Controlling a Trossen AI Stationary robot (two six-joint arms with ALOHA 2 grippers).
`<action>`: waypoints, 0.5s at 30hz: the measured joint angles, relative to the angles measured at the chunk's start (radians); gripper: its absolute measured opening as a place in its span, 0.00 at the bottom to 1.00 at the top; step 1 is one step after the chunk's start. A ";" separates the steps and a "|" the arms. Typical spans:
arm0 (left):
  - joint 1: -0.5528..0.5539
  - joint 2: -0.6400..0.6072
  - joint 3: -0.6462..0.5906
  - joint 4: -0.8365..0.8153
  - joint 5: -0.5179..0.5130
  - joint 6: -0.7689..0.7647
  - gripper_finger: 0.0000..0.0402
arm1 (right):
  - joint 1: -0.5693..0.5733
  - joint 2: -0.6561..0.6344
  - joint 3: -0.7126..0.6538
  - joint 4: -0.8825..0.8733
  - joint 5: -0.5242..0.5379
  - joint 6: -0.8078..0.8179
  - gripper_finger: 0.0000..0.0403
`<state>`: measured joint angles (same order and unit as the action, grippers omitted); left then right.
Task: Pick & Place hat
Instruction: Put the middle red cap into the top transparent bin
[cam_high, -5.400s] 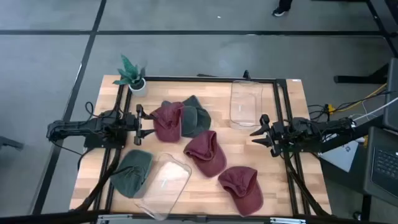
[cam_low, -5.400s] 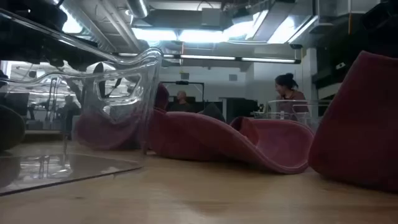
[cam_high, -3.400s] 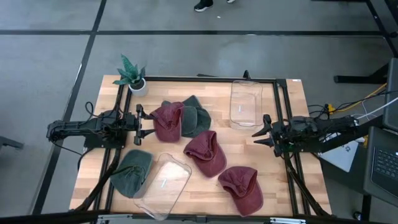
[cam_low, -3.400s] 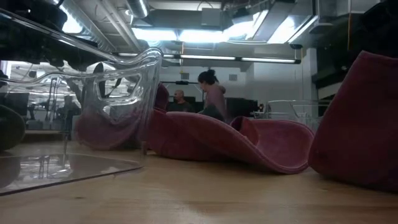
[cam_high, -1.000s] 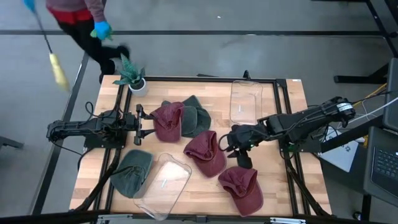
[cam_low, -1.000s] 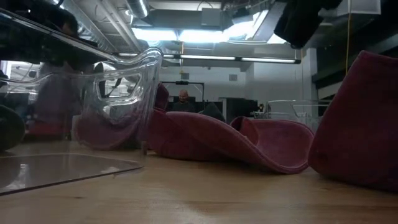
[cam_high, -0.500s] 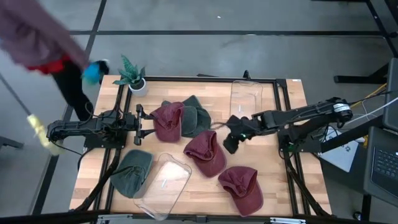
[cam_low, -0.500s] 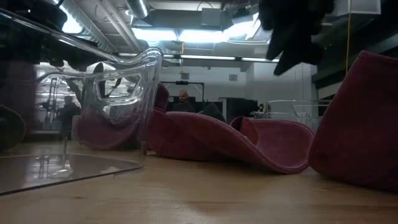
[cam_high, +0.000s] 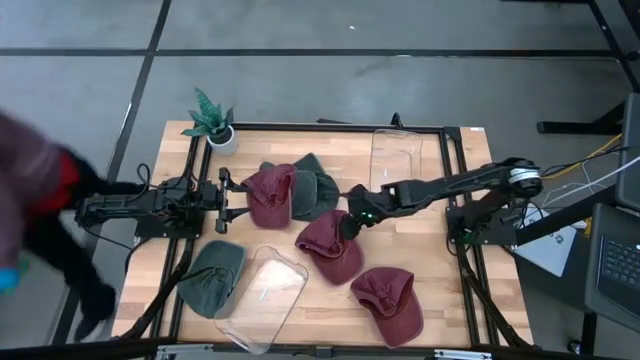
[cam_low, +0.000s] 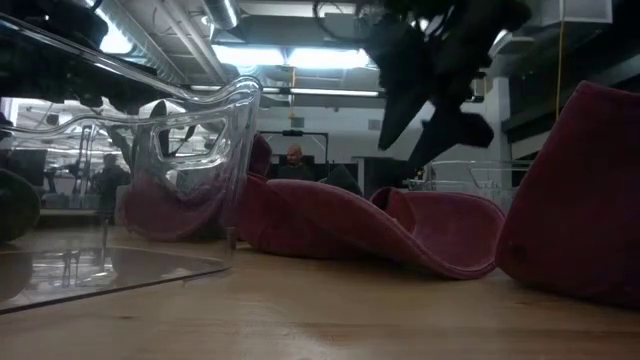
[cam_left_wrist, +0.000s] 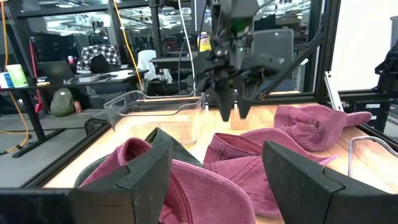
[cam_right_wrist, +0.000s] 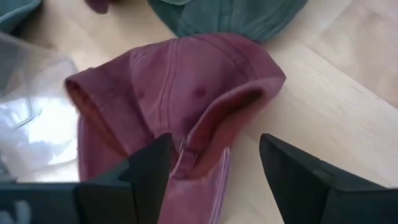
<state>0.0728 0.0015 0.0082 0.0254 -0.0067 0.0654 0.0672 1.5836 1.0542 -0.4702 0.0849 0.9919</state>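
Observation:
I will reach the red hat with my right gripper and grab it by the edge of its opening (cam_right_wrist: 214, 140) to put the hat in a clear container.
Several caps lie on the wooden table. A red hat (cam_high: 328, 246) lies in the middle, its crown and opening showing in the right wrist view (cam_right_wrist: 180, 93). My right gripper (cam_high: 349, 224) hangs open just above that hat's far right edge, slanting down, one finger on either side (cam_right_wrist: 214, 149), touching nothing. From the low view it hovers over the hat (cam_low: 405, 150). My left gripper (cam_high: 226, 203) waits open and level at the table's left, next to another red hat (cam_high: 270, 195).
A green hat (cam_high: 315, 185) lies beside the far red one, another green hat (cam_high: 212, 278) at the near left, and a red hat (cam_high: 388, 303) at the near right. Clear containers stand at the far right (cam_high: 395, 165) and near middle (cam_high: 262, 297). A potted plant (cam_high: 210, 120) stands at the far left corner.
My right gripper has swung from over the middle of the table's right side toward the left, sunk toward the middle red hat, rolled about its own axis, and spread its fingers wider. A person has walked along the table's left side. The hats have stayed put.

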 joint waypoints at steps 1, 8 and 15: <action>0.000 0.000 0.000 0.000 0.000 0.000 0.61 | -0.005 0.013 0.000 0.011 0.000 0.021 0.60; 0.000 0.000 0.000 0.000 0.000 0.000 0.61 | -0.018 0.073 0.000 0.037 -0.002 0.041 0.60; 0.000 0.000 0.000 0.000 0.000 0.000 0.61 | -0.018 0.131 0.000 0.110 -0.001 0.067 0.60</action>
<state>0.0729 0.0013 0.0084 0.0254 -0.0067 0.0654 0.0494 1.7145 1.0542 -0.3606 0.0844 1.0592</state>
